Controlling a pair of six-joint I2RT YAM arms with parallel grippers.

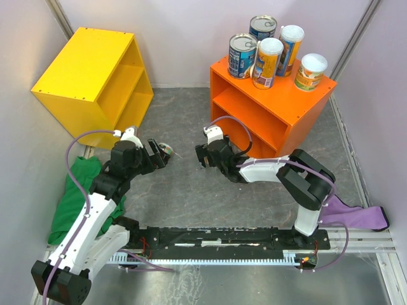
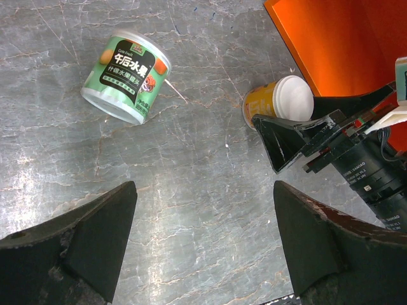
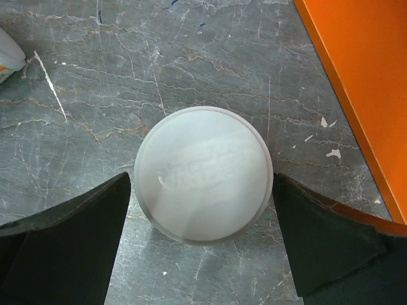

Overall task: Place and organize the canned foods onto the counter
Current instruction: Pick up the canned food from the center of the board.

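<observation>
My right gripper is ready to close on the can. Its near fingertip reaches past the pale lid onto the can's yellow side, so it would hold the can if it closed now.
The orange counter [image 1: 280, 105] stands at the back right with five cans on its top: two blue-labelled tins [image 1: 242, 56], two tall slim cans [image 1: 267, 63] and one short can [image 1: 311, 72]. A green-labelled short can [image 2: 126, 77] lies on its side on the floor, also in the top view [image 1: 167, 149] just beyond my left gripper [image 1: 158, 155]. My left gripper [image 2: 205, 190] is open and empty. A short yellow can [image 2: 280, 101] stands upright by the counter. My right gripper [image 3: 202, 181] is open, its jaws on either side of that can's pale lid [image 3: 203, 173].
A yellow cabinet [image 1: 89, 70] stands at the back left. A green cloth [image 1: 79, 190] lies by the left arm and a purple cloth [image 1: 356, 216] by the right arm's base. The counter's side [image 3: 362, 82] is close on the right of my right gripper.
</observation>
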